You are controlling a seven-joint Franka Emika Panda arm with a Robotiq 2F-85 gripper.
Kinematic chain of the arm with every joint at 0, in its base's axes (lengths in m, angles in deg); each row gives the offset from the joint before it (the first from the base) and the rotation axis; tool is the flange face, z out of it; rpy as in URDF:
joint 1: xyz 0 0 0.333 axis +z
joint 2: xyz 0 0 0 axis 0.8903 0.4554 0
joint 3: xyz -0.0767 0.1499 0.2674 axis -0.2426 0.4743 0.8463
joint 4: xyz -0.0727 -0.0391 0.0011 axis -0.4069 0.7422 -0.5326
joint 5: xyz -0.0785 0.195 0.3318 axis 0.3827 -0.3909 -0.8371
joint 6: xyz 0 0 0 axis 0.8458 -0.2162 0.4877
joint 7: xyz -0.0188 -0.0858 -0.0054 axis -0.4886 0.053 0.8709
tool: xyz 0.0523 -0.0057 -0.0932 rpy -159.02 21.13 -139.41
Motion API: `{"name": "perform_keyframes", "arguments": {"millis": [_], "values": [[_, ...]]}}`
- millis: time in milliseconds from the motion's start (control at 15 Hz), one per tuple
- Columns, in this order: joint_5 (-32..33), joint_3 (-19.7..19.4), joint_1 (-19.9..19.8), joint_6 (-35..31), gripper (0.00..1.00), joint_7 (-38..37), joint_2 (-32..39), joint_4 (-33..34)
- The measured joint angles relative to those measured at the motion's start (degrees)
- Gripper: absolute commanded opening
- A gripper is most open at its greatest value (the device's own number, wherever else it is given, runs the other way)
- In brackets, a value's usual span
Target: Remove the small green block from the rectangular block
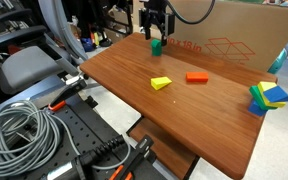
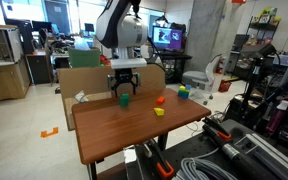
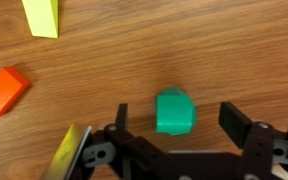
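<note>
The small green block [image 1: 156, 47] [image 3: 174, 111] is halfway between my fingers. My gripper should close on it now, because that would hold it.
The small green block [image 3: 174, 111] sits on the wooden table [image 1: 214, 120] near its far edge, and shows in both exterior views [image 1: 156, 45] [image 2: 125, 99]. My gripper [image 3: 177, 112] is open and hangs just above it [image 1: 155, 30] [image 2: 125, 90]. One jaw stands on each side of the block, with a gap on both sides. The dark reddish-brown rectangular block does not show; anything under the green block is hidden by it.
An orange flat block [image 1: 196, 77] [image 3: 4, 90] and a yellow wedge [image 1: 161, 83] [image 3: 42, 17] lie mid-table. A blue-yellow-green block cluster [image 1: 267, 97] sits at a table corner. A cardboard box [image 1: 234, 35] stands behind the table. Cables lie on the floor [image 1: 24, 135].
</note>
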Motion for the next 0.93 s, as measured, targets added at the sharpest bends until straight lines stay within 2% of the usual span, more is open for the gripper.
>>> {"name": "perform_keyframes", "arguments": {"millis": [200, 467, 933], "values": [[-0.01, -0.01, 0.00, 0.18, 0.37, 0.00, 0.44, 0.81], [0.00, -0.07, 0.02, 1.01, 0.08, 0.00, 0.99, 2.11], [-0.01, 0.69, 0.23, 1.23, 0.08, 0.63, -0.13, 1.75]]}}
